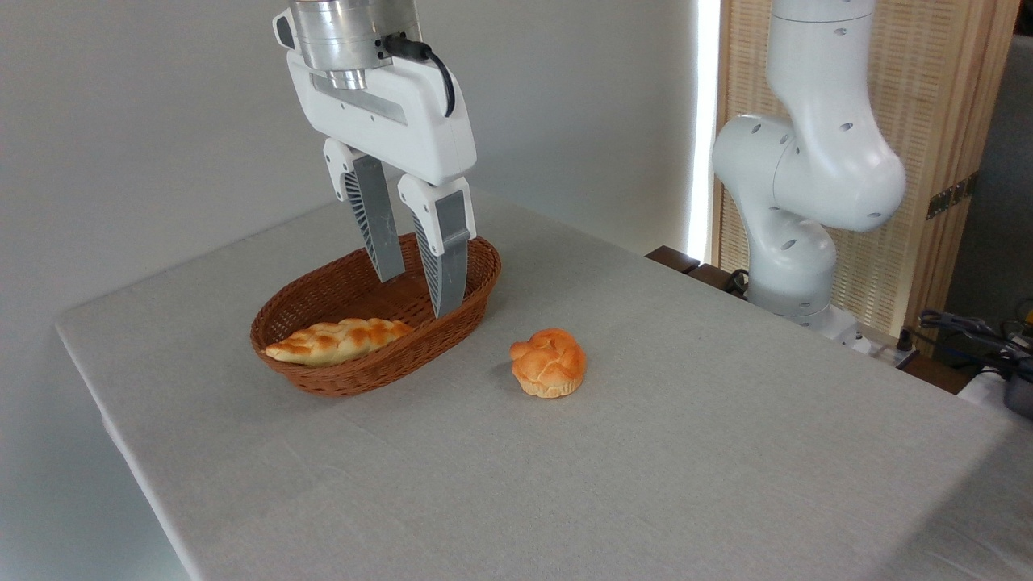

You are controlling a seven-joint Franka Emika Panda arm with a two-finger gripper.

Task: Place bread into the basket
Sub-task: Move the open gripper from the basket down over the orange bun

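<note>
My gripper grabs the bread by its knotted top [549, 349] next. Then my gripper puts the bread into the wicker basket.
The bread [549, 362], a small round golden-orange bun with a knotted top, lies on the grey table just right of the basket. The basket [323, 379] is an oval brown wicker one with low sides, left of centre. My gripper [418, 295] hangs open over the basket's right half, fingertips above it and nothing between them. It is up and to the left of the bun, apart from it.
A long braided loaf [337, 340] lies in the basket's left front part. The arm's white base [795, 242] stands behind the table at the right. The table's left edge [121, 452] and front fall away; cables and gear [984, 339] sit at far right.
</note>
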